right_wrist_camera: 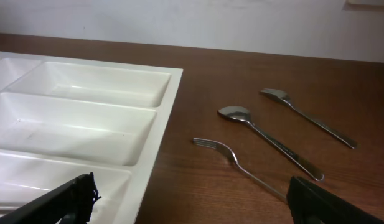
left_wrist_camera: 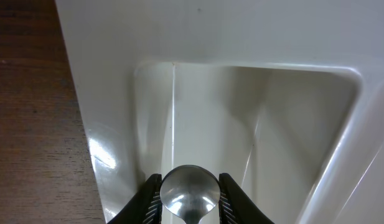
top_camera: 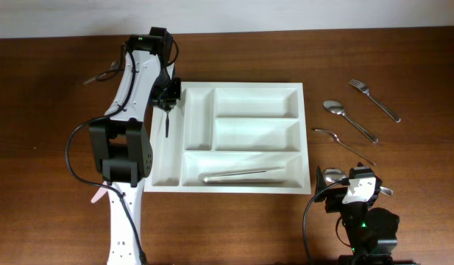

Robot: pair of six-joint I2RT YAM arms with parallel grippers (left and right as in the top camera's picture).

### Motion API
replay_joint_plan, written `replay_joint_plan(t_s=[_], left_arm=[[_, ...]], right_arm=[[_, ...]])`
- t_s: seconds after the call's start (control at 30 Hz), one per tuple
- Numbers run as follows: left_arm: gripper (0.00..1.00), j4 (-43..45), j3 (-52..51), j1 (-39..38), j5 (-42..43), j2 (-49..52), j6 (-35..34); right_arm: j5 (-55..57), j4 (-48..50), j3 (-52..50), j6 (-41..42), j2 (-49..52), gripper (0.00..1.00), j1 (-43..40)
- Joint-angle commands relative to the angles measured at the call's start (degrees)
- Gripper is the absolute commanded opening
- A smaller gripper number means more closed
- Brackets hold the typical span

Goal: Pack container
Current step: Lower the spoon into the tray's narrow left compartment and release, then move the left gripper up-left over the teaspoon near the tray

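Observation:
I should let go of the spoon with my left gripper now, because the spoon's handle (top_camera: 167, 129) lines up lengthwise between the sides of the container's narrow section (top_camera: 166, 160).
The container (top_camera: 256, 105) is a white compartment tray in the middle of the table. My left gripper (top_camera: 168, 97) hangs over its far left corner, above the leftmost narrow compartment. The left wrist view shows the left gripper (left_wrist_camera: 189, 198) shut on the bowl of a metal spoon (left_wrist_camera: 189, 183), just above the tray's floor (left_wrist_camera: 241, 124). A thin handle (top_camera: 168, 125) trails from it. A long metal utensil (top_camera: 245, 174) lies in the long front compartment. My right gripper (top_camera: 352, 184) stands open at the tray's near right corner, with nothing between its fingers (right_wrist_camera: 61, 199).
On the wood right of the tray lie a fork (top_camera: 374, 99), a spoon (top_camera: 349, 120) and another fork (top_camera: 344, 145); the right wrist view shows that fork (right_wrist_camera: 235, 163) and spoon (right_wrist_camera: 266, 140). Another spoon (top_camera: 330, 175) lies by the right gripper. A utensil (top_camera: 101, 73) sits far left.

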Motion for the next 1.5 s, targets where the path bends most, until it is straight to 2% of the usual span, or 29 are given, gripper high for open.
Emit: replay_joint_plan(t_s=[0.0,0.13,0.17,0.23,0.7,1.0,1.03,1.07,1.1,1.2,1.47], left_arm=[[0.24,-0.07,-0.09,0.33,-0.57,0.46,-0.5],[0.42,-0.09,-0.09,0.33,-0.55,0.46,-0.48],[0.49,-0.09,-0.07,0.33,-0.5,0.46,-0.5],[0.52,-0.09,-0.07,0.33,-0.37,0.46,-0.48],[0.5,-0.66,2.54,0.33,-0.35,0.15,-0.48],[0.5,-3.98,17.49,0.35,-0.72,-0.59,0.87],[0.5,-3.93,19.28,0.39,-2.16,-0.59,1.22],[0.57,-3.65,20.83,0.5,-4.42,-0.59,1.2],[0.62,-2.89,21.92,0.74,-6.8,-0.59,1.2],[0.69,1.03,22.47,1.95,-13.75,-0.59,1.2],[0.71,13.99,22.27,9.81,-14.64,0.52,1.25]], right_arm=[[-0.48,0.04,-0.52,-0.15,-0.63,0.99,0.5],[-0.48,0.04,-0.52,-0.13,-0.63,0.99,0.5],[-0.48,0.04,-0.52,-0.13,-0.63,0.99,0.5],[-0.48,0.04,-0.52,-0.13,-0.63,0.99,0.5],[-0.48,0.04,-0.52,-0.13,-0.63,0.99,0.5],[-0.48,0.04,-0.52,-0.13,-0.63,0.99,0.5],[-0.48,0.04,-0.52,-0.13,-0.63,0.99,0.5],[-0.48,0.04,-0.52,-0.13,-0.63,0.99,0.5],[-0.48,0.04,-0.52,-0.13,-0.63,0.99,0.5],[-0.48,0.04,-0.52,-0.13,-0.63,0.99,0.5],[-0.48,0.04,-0.52,-0.15,-0.63,0.99,0.5]])
